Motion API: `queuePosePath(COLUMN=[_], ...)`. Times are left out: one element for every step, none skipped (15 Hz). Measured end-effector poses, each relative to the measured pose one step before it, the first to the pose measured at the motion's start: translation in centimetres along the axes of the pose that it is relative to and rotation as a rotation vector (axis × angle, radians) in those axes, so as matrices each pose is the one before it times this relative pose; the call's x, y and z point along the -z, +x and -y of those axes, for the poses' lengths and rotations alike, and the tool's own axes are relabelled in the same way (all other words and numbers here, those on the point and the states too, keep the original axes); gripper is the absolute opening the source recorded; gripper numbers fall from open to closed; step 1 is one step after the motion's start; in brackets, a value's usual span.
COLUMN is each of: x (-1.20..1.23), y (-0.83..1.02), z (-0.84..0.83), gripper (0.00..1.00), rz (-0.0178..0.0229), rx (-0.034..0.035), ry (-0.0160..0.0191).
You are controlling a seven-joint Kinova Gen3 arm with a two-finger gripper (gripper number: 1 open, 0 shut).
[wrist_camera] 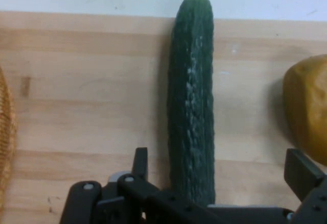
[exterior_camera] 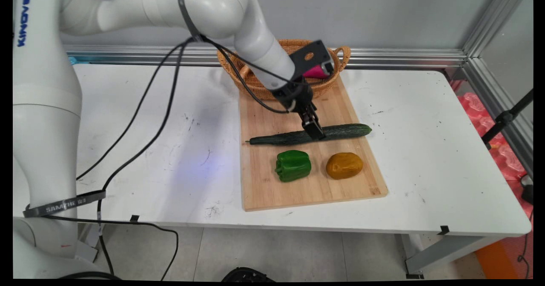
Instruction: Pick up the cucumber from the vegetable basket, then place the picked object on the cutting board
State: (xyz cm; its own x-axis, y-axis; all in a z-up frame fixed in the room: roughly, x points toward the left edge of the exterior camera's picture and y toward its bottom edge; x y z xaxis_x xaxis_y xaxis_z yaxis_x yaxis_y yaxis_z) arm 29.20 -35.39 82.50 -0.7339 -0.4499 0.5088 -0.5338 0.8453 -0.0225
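Observation:
My gripper picks up the cucumber by its middle (exterior_camera: pixel 306 135) next, to move it off the cutting board (exterior_camera: pixel 264 184).
A long dark green cucumber (exterior_camera: pixel 349 130) (wrist_camera: pixel 191 96) lies across the wooden cutting board (exterior_camera: pixel 264 184) (wrist_camera: pixel 92 81). My gripper (exterior_camera: pixel 315 130) (wrist_camera: pixel 220 162) is above the cucumber's middle and stands open, its fingers not yet down on each side of it. In the hand view the left finger (wrist_camera: pixel 140 160) is close to the cucumber, while the right finger (wrist_camera: pixel 301 170) is well off it. A green bell pepper (exterior_camera: pixel 293 165) and a yellow-brown potato-like vegetable (exterior_camera: pixel 344 165) (wrist_camera: pixel 309 106) lie on the board nearer the front edge.
A wicker basket (exterior_camera: pixel 255 81) (wrist_camera: pixel 5 132) stands at the board's far end with a pink object (exterior_camera: pixel 317 72) inside it. Black cables hang from the arm over the table's left half. Pink items lie on the floor at the right.

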Motion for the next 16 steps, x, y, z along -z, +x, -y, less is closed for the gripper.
queuePosePath(x=[-0.526,-0.597,-0.647,-0.524,-0.468,-0.588,-0.336,-0.259,-0.361,-0.421,-0.340,-0.298,-0.227,-0.206,-0.157,-0.063], y=[-0.075,-0.132,-0.140,-0.129,-0.105,-0.129,-0.065,-0.038,-0.063,-0.078,-0.057,-0.071,-0.056,-0.042,-0.015,0.048], z=[-0.023,-0.027,-0.033,-0.041,-0.037,-0.041,-0.022,-0.017,-0.019,-0.014,-0.015,-0.001,-0.002,-0.004,0.002,0.016], gripper=[1.00,1.00,1.00,1.00,1.00,1.00,1.00,1.00,1.00,1.00,1.00,0.00,0.00,0.00,0.00,0.00], rz=[0.00134,0.00214,0.00196,0.00146,0.00052,0.00039,-0.00021,-0.00025,-0.00033,-0.00059,-0.00029,0.00005,-0.00008,0.00013,-0.00039,-0.00128], rx=[-0.00168,-0.00018,-0.00009,0.00025,0.00001,-0.00024,0.00004,-0.00001,0.00008,0.00040,-0.00022,0.00049,0.00042,0.00041,0.00080,0.00038], ry=[0.00286,0.00339,0.00346,0.00276,0.00251,0.00375,0.00255,0.00176,0.00319,0.00424,0.00337,0.00315,0.00199,0.00207,0.00165,0.00133])
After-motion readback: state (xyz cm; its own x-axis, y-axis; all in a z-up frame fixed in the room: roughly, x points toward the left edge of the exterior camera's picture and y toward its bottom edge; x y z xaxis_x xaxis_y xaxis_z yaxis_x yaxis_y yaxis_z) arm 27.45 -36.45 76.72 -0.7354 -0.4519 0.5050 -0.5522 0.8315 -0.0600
